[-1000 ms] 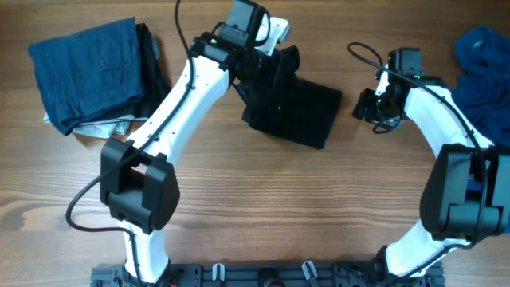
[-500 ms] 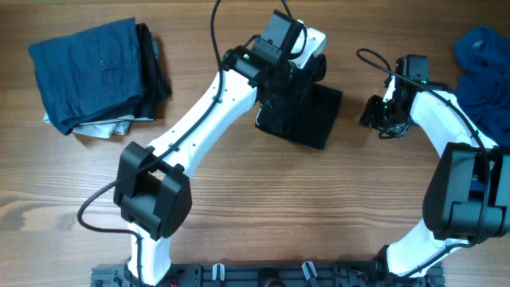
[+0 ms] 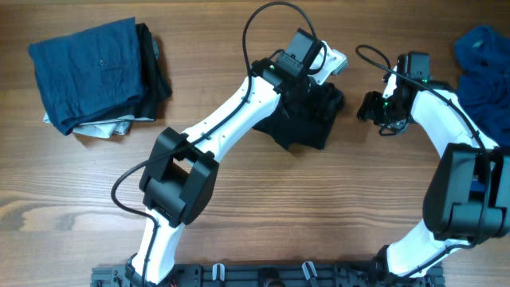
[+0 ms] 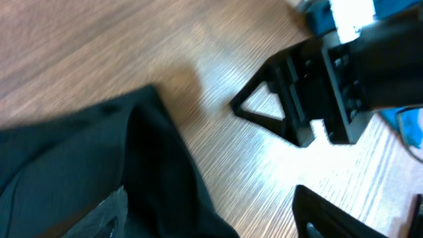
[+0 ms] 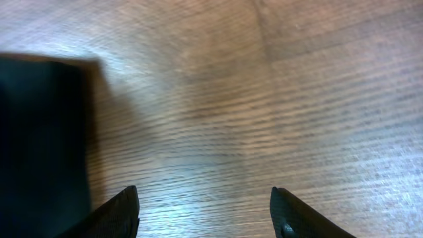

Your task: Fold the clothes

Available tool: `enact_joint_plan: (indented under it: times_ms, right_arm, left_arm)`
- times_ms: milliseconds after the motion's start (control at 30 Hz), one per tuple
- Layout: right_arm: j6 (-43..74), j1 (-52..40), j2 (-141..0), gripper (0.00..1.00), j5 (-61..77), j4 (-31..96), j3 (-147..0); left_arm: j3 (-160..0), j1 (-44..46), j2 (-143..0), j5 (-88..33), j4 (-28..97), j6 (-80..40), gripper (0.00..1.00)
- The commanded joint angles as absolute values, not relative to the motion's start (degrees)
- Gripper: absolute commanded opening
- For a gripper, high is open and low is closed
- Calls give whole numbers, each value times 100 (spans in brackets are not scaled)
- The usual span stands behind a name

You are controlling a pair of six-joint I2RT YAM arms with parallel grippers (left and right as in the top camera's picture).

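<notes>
Next, my left gripper should move away from the black shirt (image 3: 307, 119) toward the clothes on the left, which leaves room for my right gripper to reach the shirt.
The black shirt (image 3: 307, 119) lies folded into a small bundle at the table's middle. My left gripper (image 3: 316, 92) hovers over its far right edge. In the left wrist view the left gripper (image 4: 218, 221) is open, with black cloth (image 4: 132, 172) lying loose by its left finger (image 4: 106, 215). To the shirt's right my right gripper (image 3: 373, 106) is low over the wood. It stands open (image 5: 208, 213) over bare table, the shirt's edge (image 5: 39, 132) just to its left. The right gripper's fingers (image 4: 297, 106) also show in the left wrist view.
A folded stack, with a blue garment (image 3: 84, 72) over a black one (image 3: 155, 72), sits at the far left. A loose heap of blue clothes (image 3: 482, 72) lies at the right edge, behind my right arm.
My left arm has swung right across the black shirt, carrying a fold over, and its jaws have gone from shut to open. The right gripper has opened a little wider, nearly in place.
</notes>
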State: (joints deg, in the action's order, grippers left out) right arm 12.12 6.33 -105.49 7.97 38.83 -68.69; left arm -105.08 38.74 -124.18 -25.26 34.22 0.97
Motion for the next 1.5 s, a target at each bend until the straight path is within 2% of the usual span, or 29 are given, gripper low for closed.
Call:
enact_joint_plan:
  times_ms: [0, 100, 200, 233, 300, 367, 433, 600, 733, 900, 1033, 1133, 1333, 1467]
  right_arm:
    - [626, 661, -9918, 66, 1752, 3863, -7308]
    - [388, 655, -9590, 61, 2943, 3817, -7417]
    - [379, 631, -9526, 42, 3879, 3785, -7417]
    - [294, 587, -9537, 31, 4136, 3785, -7415]
    - [119, 464, -9542, 17, 4477, 3763, -7415]
    - [-3, 263, -9542, 7, 4556, 3704, -7413]
    - [-154, 27, -9546, 4, 4554, 3638, -7413]
    - [-67, -943, -9721, 4, 4552, 2888, -7413]
    - [548, -1833, -10112, 4, 4071, 2084, -7413]
    - [1463, -2893, -10704, 4, 2174, 1601, -7415]
    - [1522, -3640, -10822, 4, 368, 1638, -7415]
    - [1662, -3846, -10844, 4, -766, 1831, -7415]
    - [1481, -3629, -10954, 4, -1216, 1837, -7415]
    - [1481, -3616, -11037, 4, -2279, 2073, -7415]
  left_arm:
    - [-10781, 3430, -11896, -2799, 3210, 102, 83]
    - [-10807, 2987, -11561, -2687, 3282, -180, 82]
    - [-10807, 2368, -11367, -2571, 3706, -274, 70]
    - [-10807, 2145, -11354, -2536, 3839, -377, 62]
    - [-10794, 1761, -11360, -2534, 4066, -480, 36]
    - [-10785, 1402, -11441, -2488, 4324, -497, 12]
    - [-10785, 1160, -11526, -2405, 4545, -499, 4]
    - [-10785, 696, -11730, -1793, 5074, -499, 4]
    - [-10785, 456, -11756, -1682, 5234, -499, 4]
    - [-10785, 279, -11756, -1682, 5312, -499, 8]
    - [-10785, 272, -11756, -1682, 5325, -497, 9]
    - [-10785, 272, -11756, -1682, 5369, -497, 11]
    - [-10785, 272, -11756, -1682, 5454, -497, 13]
    - [-10785, 272, -11756, -1682, 5474, -497, 13]
